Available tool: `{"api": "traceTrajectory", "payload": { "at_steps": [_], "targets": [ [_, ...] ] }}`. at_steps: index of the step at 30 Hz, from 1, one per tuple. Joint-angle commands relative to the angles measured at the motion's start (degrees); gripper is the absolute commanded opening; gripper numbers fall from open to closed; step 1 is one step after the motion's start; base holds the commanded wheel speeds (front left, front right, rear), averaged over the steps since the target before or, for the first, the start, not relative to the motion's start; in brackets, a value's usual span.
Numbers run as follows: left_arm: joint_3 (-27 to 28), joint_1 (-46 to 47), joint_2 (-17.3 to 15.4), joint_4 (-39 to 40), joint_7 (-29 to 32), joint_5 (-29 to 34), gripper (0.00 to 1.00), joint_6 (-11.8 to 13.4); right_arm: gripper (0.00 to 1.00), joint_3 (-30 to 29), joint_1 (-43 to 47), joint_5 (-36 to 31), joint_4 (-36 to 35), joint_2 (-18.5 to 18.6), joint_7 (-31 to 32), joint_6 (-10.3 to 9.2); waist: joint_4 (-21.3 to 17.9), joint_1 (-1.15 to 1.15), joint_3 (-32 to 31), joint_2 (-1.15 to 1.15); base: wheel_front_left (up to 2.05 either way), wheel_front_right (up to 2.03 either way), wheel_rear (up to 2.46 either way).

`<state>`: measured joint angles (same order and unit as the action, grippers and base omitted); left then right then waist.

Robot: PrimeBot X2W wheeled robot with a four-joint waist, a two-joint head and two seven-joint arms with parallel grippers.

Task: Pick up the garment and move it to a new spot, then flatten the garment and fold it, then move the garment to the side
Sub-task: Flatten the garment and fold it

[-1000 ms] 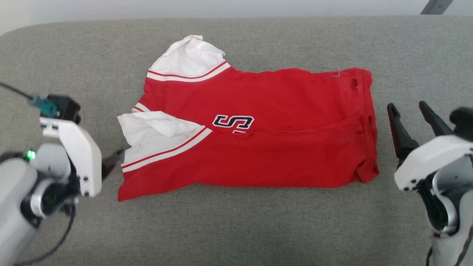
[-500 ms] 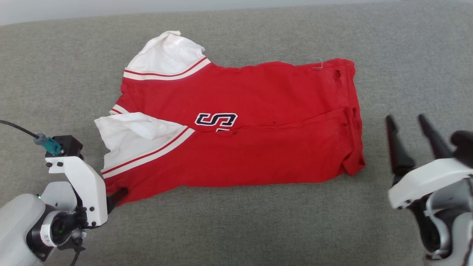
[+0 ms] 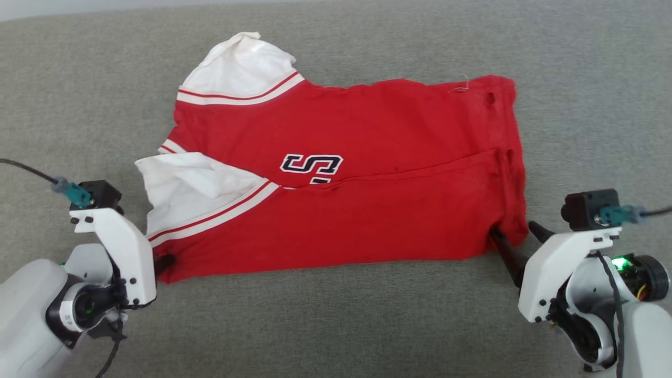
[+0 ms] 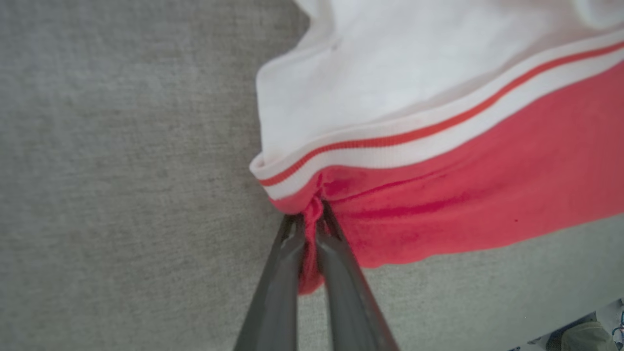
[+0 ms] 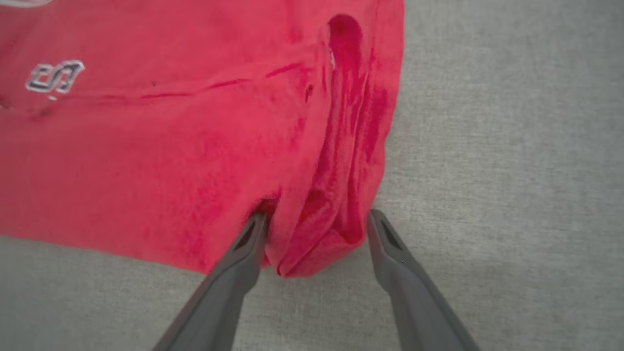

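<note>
My right gripper needs to pinch that red hem corner next. The shirt's hem bunches into standing folds at its corner, while the shirt's body lies flat.
The garment is a red shirt with white sleeve ends, striped trim and a black-and-white chest mark, lying partly folded on the grey surface. My left gripper is shut on the garment's near left corner; in the left wrist view its fingers pinch a fold of red cloth just below the striped trim. My right gripper is open at the near right corner. In the right wrist view its two fingers straddle the bunched hem of the garment.
Grey fabric surface extends all around the garment, with open room in front and to both sides. A pale wall edge runs along the top left.
My left gripper has closed on the near left corner. My right arm has swung in from the right and set its open fingers around the near right corner. The camera has shifted a little.
</note>
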<state>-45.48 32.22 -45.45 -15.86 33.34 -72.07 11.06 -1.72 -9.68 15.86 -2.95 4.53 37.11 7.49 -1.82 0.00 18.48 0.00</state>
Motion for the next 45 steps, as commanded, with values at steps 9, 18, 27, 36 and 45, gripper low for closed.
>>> {"api": "traceTrajectory", "payload": {
  "at_steps": [9,18,27,36,45],
  "targets": [
    [-2.06,1.52,4.57,-2.83,-0.97,1.21,0.0,-2.27,1.0,1.44,-3.06,-1.98,6.33,1.85,12.34,0.0,2.54,0.0,0.63,0.0,0.0,0.0,0.0],
    [-1.69,1.0,3.65,-2.89,-0.62,0.68,0.0,-3.04,0.0,4.87,-3.6,1.35,4.16,7.79,19.51,0.0,4.21,0.0,-0.48,0.0,0.0,0.0,0.0],
    [-1.08,-0.81,-1.99,5.64,1.73,0.57,0.0,0.68,0.0,3.42,-1.95,4.66,-2.78,13.71,25.82,-0.01,5.52,0.0,-1.81,0.0,0.0,0.0,0.0],
    [-1.31,-7.13,-7.98,19.65,2.96,-0.16,0.0,8.21,0.0,-0.11,3.88,7.7,-9.77,15.61,34.22,-0.01,6.41,0.0,-2.61,0.0,0.0,0.0,0.0],
    [-3.11,-11.77,-7.27,22.5,2.03,-0.97,0.0,10.02,0.0,-2.15,9.48,7.28,-11.63,11.93,34.48,0.0,6.46,0.0,-2.45,0.0,0.0,0.0,0.0]
  ]
}}
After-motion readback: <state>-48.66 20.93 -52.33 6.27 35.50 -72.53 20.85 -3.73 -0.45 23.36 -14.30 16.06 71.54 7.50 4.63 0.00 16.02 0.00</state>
